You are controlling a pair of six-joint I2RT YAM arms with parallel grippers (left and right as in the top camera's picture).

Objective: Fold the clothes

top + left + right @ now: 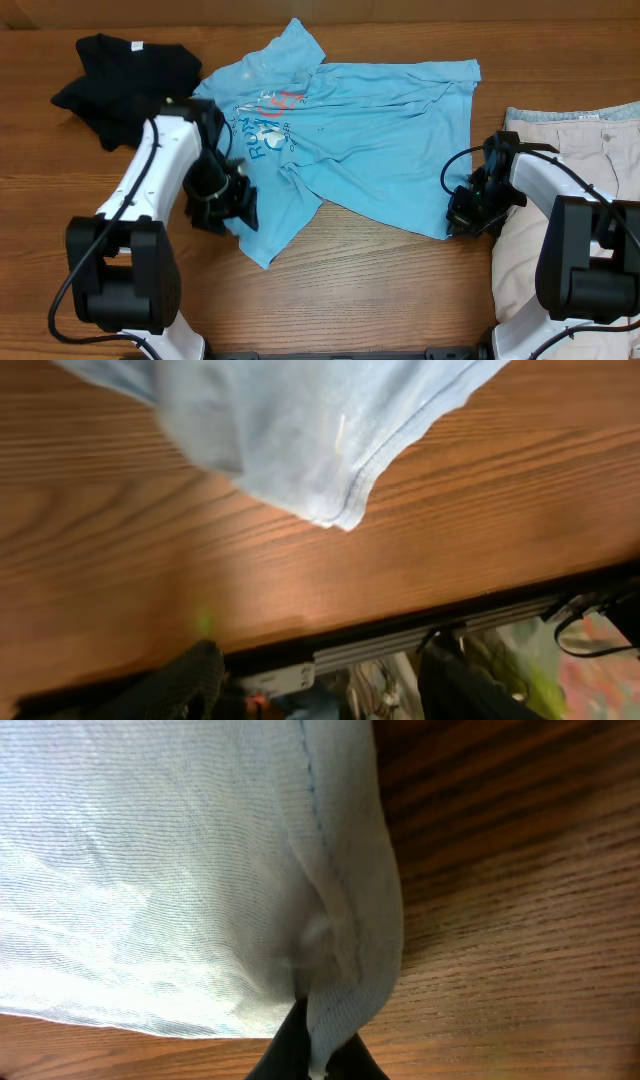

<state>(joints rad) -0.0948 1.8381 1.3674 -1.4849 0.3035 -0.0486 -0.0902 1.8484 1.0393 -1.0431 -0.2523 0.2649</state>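
Note:
The robot's left gripper should next grab the light blue T-shirt's flap by its hemmed corner (264, 262) (343, 517), across from the right gripper's corner. Then it can be stretched flat for folding.
The clothes lie on a wooden table. A light blue T-shirt (370, 130) with lettering is spread in the middle, rumpled. My left gripper (225, 205) sits at its lower left flap. In the left wrist view this gripper (320, 695) is open, nothing between its fingers (190, 680), and the shirt's hemmed edge (330, 470) lies beyond them. My right gripper (462, 215) is at the shirt's lower right corner. The right wrist view shows that gripper (318, 1055) shut on the stitched hem, the shirt cloth (180, 870) bunching up from the pinch.
A black garment (120, 70) lies crumpled at the back left, just behind my left arm. Beige shorts (585, 135) lie at the right edge, partly under my right arm. The table's front edge (400, 635) runs close below my left gripper.

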